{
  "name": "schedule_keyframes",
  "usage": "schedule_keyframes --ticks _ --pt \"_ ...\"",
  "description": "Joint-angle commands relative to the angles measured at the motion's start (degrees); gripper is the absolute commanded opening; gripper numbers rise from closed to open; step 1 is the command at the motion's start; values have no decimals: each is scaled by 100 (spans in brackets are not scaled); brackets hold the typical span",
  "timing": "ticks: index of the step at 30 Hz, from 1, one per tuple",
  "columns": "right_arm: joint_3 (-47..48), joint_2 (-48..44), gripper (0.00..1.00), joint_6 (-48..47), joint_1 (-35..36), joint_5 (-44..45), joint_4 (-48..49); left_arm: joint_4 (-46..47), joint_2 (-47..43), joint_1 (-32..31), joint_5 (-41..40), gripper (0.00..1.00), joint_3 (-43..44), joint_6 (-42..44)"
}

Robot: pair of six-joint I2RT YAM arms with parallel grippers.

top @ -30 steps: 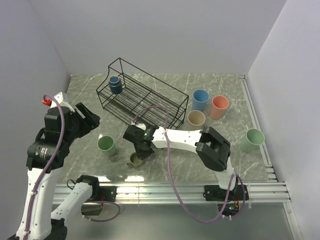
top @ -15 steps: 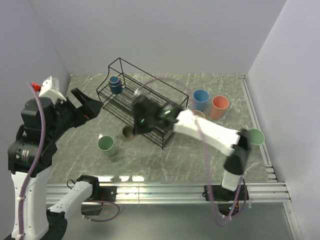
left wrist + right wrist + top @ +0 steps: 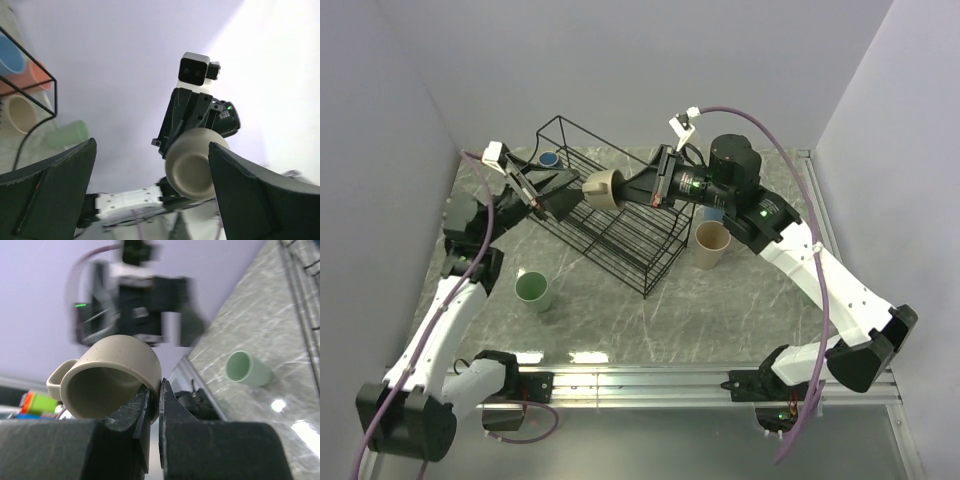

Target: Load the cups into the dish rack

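Note:
My left gripper will grab the tan handled mug by its body near its base (image 3: 597,190) to load it into the dish rack (image 3: 620,225).
My right gripper (image 3: 628,190) is shut on the rim of the tan handled mug (image 3: 603,187) and holds it on its side, in the air above the black wire dish rack (image 3: 620,225). In the right wrist view the gripper (image 3: 155,396) pinches the mug's wall (image 3: 112,375). My left gripper (image 3: 556,194) is open at the rack's left end; in the left wrist view the mug (image 3: 194,162) is beyond its fingertips, partly behind the right finger (image 3: 55,192). A navy mug (image 3: 549,158) stands in the rack's far end. A pale-green cup (image 3: 533,290) and a beige cup (image 3: 712,243) stand on the table.
A blue cup (image 3: 716,214) peeks out behind my right arm. The left wrist view shows blue (image 3: 10,52), salmon (image 3: 41,75), beige (image 3: 20,114) and green (image 3: 70,134) cups beyond the rack's corner. Grey walls close in on three sides.
My right arm has lifted the tan mug off the table and swung it up over the rack. My left arm has reached in toward the rack, gripper open.

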Motion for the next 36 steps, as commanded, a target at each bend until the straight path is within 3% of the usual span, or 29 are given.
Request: schedule_keyframes --ticks 1,10,18,30,36 --pt "-17 -33 0 283 -20 -570 1068 3449 -1 -17 259 99 -359 -2130" --pt "115 116 0 38 -55 -623 946 4972 570 -280 -59 99 -430 -3132" --pt "440 301 0 -333 -46 -632 743 3189 685 -447 583 99 133 -2289" --pt "1046 467 0 -1509 -37 80 -311 2960 878 -720 794 84 212 -2201" --pt "863 433 0 -1511 -37 203 -242 3135 948 -764 786 77 186 -2280"
